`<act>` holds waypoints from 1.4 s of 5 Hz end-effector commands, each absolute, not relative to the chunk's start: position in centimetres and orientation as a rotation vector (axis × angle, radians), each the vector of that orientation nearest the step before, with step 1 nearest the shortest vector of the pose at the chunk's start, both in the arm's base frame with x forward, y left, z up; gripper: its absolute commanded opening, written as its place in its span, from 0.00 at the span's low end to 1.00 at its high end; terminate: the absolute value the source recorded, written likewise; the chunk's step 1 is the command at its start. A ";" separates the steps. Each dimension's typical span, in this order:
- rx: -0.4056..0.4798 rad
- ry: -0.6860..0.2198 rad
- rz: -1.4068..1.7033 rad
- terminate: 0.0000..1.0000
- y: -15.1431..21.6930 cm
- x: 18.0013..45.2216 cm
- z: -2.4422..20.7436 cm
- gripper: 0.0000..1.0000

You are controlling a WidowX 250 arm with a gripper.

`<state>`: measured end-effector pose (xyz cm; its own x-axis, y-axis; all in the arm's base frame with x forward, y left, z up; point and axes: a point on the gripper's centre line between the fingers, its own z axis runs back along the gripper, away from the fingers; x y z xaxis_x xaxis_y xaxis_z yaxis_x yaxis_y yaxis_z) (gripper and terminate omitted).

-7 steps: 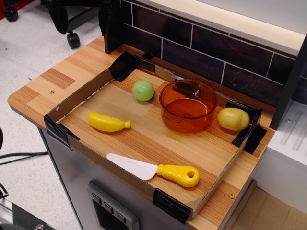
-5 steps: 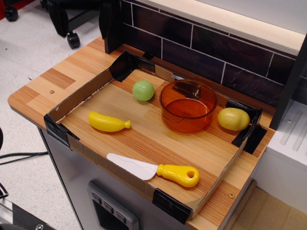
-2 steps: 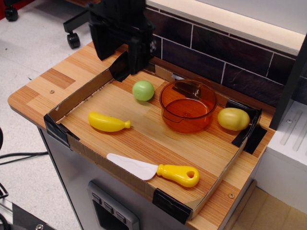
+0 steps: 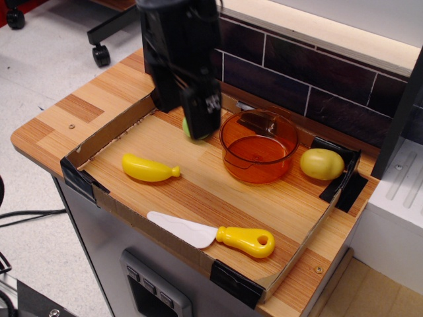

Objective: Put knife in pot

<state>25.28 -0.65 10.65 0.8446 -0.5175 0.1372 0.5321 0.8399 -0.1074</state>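
Next, the gripper grabs the knife by its yellow handle (image 4: 246, 241). The knife then goes into the orange pot (image 4: 259, 146).
The knife (image 4: 213, 234), with a white curved blade and a yellow handle, lies flat at the front edge of the cardboard tray (image 4: 99, 137), blade pointing left. The translucent orange pot (image 4: 259, 146) stands upright and empty at the back of the tray. My black gripper (image 4: 185, 111) hangs over the back left of the tray, just left of the pot and far from the knife. Its two fingers stand apart with nothing between them.
A yellow banana (image 4: 149, 168) lies at the tray's left. A green ball (image 4: 188, 132) is mostly hidden behind my gripper. A yellow-green fruit (image 4: 322, 164) sits right of the pot. A dark brick wall (image 4: 291, 72) backs the counter.
My gripper has come in from the upper left and moved down and right over the tray. It now covers most of the green ball. The objects have not moved.
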 end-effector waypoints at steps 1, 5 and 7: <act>-0.145 -0.155 -0.684 0.00 -2.9 24.3 9.6 1.00; -0.066 -0.151 -0.735 0.00 -6.4 22.7 4.2 1.00; -0.011 -0.118 -0.723 0.00 -6.0 22.7 1.6 1.00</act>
<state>22.98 -6.77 0.82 0.7490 -0.6569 0.0864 0.6580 0.7528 0.0188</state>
